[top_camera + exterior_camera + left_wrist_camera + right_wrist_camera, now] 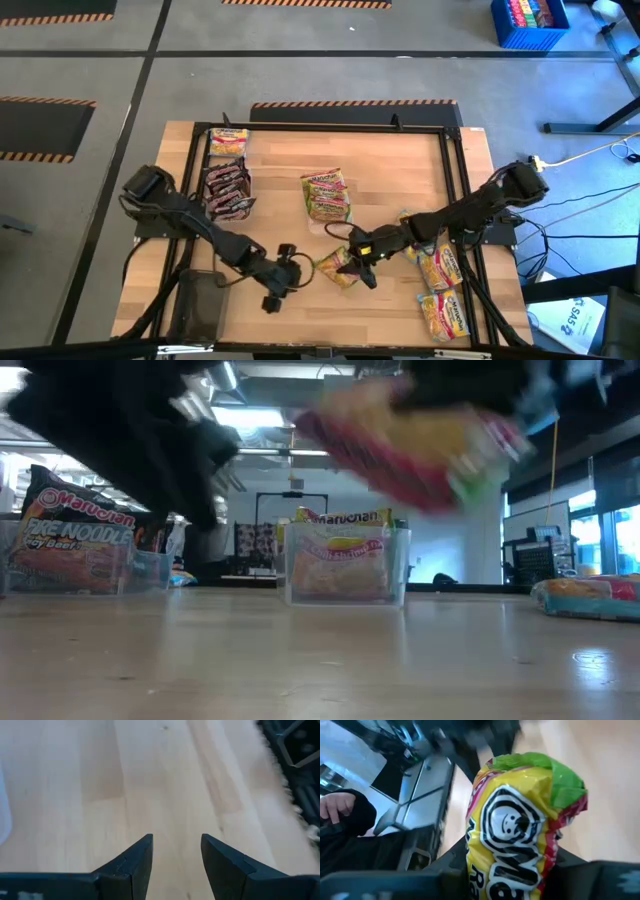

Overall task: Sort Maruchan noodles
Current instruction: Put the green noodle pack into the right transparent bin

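Observation:
My right gripper moves the yellow packet over the clear tray next, before releasing it, since the packet's green end is short of the tray's near rim.
My right gripper (353, 265) is shut on a yellow Maruchan noodle packet (520, 820) with a green far end, held above the table's near middle. The low view shows this packet (410, 445) well above the wood. My left gripper (175, 840) hovers open just left of it (284, 270), with only bare wood between its fingers. A clear tray of yellow packets (325, 195) stands mid-table. Dark maroon packets (228, 190) and more yellow ones (228, 140) lie at the far left. My right gripper pinches the yellow packet between its two fingers by its end nearest the wrist (502, 877). The fingers come from the table's right, slanting slightly down. The packet sticks out ahead of them with its green end (560, 780) away, crumpled and lifted clear of the table.
Loose yellow packets lie near the right edge (440, 268) and the near right corner (445, 315). A black frame (455, 160) runs around the table top. A person's hand (335, 805) shows beyond the table in the right wrist view. Bare wood lies at the table's near middle (320, 660).

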Available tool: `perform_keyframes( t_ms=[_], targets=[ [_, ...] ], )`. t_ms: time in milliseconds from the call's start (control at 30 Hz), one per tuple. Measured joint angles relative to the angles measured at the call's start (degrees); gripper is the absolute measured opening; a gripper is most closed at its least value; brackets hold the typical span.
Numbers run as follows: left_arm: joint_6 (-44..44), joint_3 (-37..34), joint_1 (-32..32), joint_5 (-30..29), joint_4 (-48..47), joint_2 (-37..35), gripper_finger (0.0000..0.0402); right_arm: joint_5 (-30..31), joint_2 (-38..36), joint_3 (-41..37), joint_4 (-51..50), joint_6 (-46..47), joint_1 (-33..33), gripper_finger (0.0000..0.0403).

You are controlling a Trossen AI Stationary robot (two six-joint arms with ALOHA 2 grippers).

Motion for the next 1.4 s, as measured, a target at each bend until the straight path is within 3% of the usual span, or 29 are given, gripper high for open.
perform_keyframes(
  t_ms=[133, 400, 567, 867, 1400],
  targets=[
    [0.0, -6.6, -1.3, -0.1, 8.7, -3.0, 0.0161, 5.5, -2.7, 7.6, -11.3, -11.3, -0.6, 0.0114],
    [-0.2, -16.9, -1.2, 0.0, 24.5, -7.8, 0.0161, 17.4, -0.4, 25.8, -40.8, -30.4, -5.7, 0.0115],
    [-0.2, -17.5, -1.2, 0.1, 26.6, -7.7, 0.0161, 13.4, 0.9, 27.2, -43.2, -38.0, -10.9, 0.0116],
    [1.0, -17.5, -0.7, 0.1, 28.3, -7.7, 0.0161, 3.6, 1.6, 24.2, -43.8, -40.2, -17.4, 0.0114],
    [1.2, -17.5, -0.4, -0.1, 28.8, -7.7, 0.0161, 2.7, 6.8, 21.6, -41.3, -41.5, -17.9, 0.0121]
  ],
)
